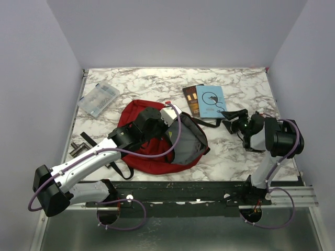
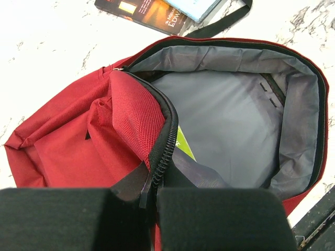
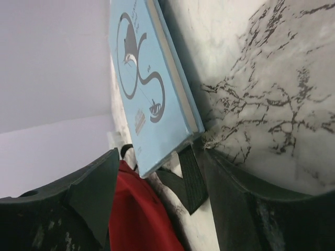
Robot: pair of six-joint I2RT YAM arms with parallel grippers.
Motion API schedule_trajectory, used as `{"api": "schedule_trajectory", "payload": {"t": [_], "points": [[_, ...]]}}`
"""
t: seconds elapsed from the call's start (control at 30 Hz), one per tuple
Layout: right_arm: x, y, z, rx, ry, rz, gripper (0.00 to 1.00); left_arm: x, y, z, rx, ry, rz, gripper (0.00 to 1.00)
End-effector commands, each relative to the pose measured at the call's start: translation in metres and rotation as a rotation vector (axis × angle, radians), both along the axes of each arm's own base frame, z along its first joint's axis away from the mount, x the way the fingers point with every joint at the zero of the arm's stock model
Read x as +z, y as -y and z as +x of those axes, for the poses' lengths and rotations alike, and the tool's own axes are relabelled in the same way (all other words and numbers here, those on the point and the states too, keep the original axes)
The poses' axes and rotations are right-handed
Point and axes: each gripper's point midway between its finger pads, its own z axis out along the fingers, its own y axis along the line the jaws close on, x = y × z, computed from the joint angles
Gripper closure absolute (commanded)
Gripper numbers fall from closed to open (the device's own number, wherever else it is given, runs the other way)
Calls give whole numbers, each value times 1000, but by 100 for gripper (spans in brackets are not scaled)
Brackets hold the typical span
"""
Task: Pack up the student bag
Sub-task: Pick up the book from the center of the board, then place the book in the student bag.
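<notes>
The light blue book would stay put if I lifted my right gripper now, its fingers wide apart at the book's near corner (image 1: pixel 223 115).
The student bag (image 1: pixel 152 151), dark red, lies in the middle of the table with its grey-lined mouth (image 2: pixel 230 120) held agape. My left gripper (image 2: pixel 152 196) is shut on the bag's zipper edge; from above it (image 1: pixel 171 119) sits over the bag's upper rim. A green-edged item (image 2: pixel 183 144) shows inside. A light blue book (image 3: pixel 146 78) lies flat beyond the bag, partly over a dark book (image 1: pixel 191 99). My right gripper (image 3: pixel 157 178) is open, turned on its side, its fingers either side of the blue book's near corner without touching it; from above it (image 1: pixel 233 116) is just right of the bag.
A black bag strap (image 3: pixel 191 178) runs under the blue book's corner. A clear plastic case (image 1: pixel 98 98) lies at the back left. A small metal fitting (image 1: pixel 78 149) sits at the table's left edge. Walls close in the left, back and right sides.
</notes>
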Motion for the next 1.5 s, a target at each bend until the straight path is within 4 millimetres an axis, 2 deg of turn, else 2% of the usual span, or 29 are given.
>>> {"api": "schedule_trajectory", "payload": {"t": [0.0,0.17,0.33,0.4,0.5,0.6,0.73,0.83,0.93,1.03,1.17,1.37,1.47], "points": [[1,1,9,-38,80,98,34,8,4,-1,-2,2,-46,100],[-10,6,24,-75,94,141,47,5,4,1,9,-9,-35,100],[-11,10,35,-88,124,138,60,-1,5,4,18,-16,-20,100],[-7,8,40,-75,147,151,70,-2,5,4,20,-17,-22,100],[13,5,46,-41,199,165,84,-2,5,7,36,-13,-21,100],[48,2,45,-2,262,180,98,-3,5,9,49,-14,-23,100],[92,-1,36,78,297,178,100,0,-1,16,90,-4,-31,100],[127,-13,20,184,337,134,100,5,-8,21,127,-7,-66,100],[143,-22,-1,272,316,39,100,13,-19,27,163,-7,-109,100],[140,-28,-26,362,236,-85,100,24,-28,33,184,-11,-152,100],[149,-37,-73,463,191,-211,100,38,-35,30,149,20,-157,100],[166,-56,-141,583,179,-249,100,39,-39,29,97,86,-129,100],[164,-76,-168,685,153,-234,100,35,-43,31,99,103,-101,100]]}}
